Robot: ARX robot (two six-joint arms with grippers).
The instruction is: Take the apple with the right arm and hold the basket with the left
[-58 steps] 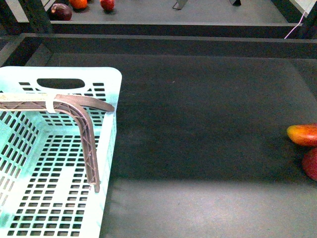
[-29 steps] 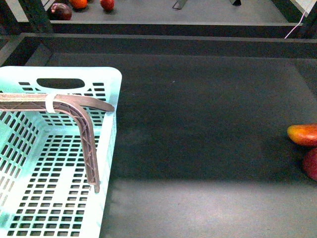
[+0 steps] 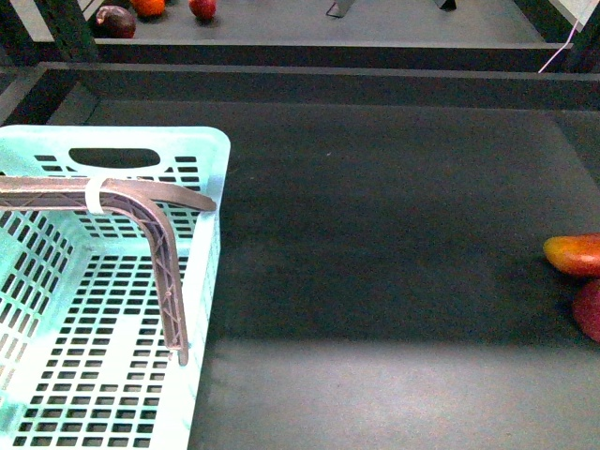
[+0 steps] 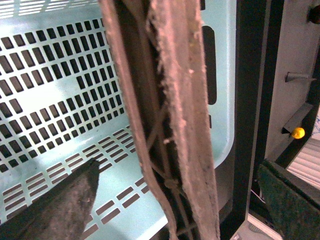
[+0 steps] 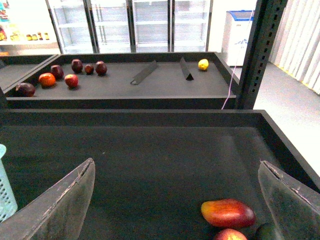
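My left gripper grabs the basket (image 3: pixel 211 150) by its brown handle next to steady it, leaving the basket's inside free for the apple.
The aqua basket (image 3: pixel 211 150) stands at the table's front left. My left gripper (image 3: pixel 195 279) is open around its handle. A brown lattice handle (image 3: pixel 167 281) with a white band bends down over the basket. In the left wrist view the basket's brown handle runs between the gripper's fingers. The apple (image 3: pixel 591 311) lies at the far right edge, cut off by the frame, just in front of an oblong orange-red fruit (image 3: pixel 574 254). My right gripper (image 5: pixel 177 200) is open and empty above the table, with the apple (image 5: pixel 230 235) below it.
The oblong fruit (image 5: pixel 228 213) touches the apple, and a dark fruit (image 5: pixel 267 232) lies beside them. A raised black ledge (image 3: pixel 309 84) borders the table at the back. Behind it, a shelf holds several fruits (image 5: pixel 47 79) and a lemon (image 5: pixel 203 64). A black post (image 5: pixel 257 50) stands at the right.
The handle has stayed still at the basket's rim. The basket and the fruit have not moved.
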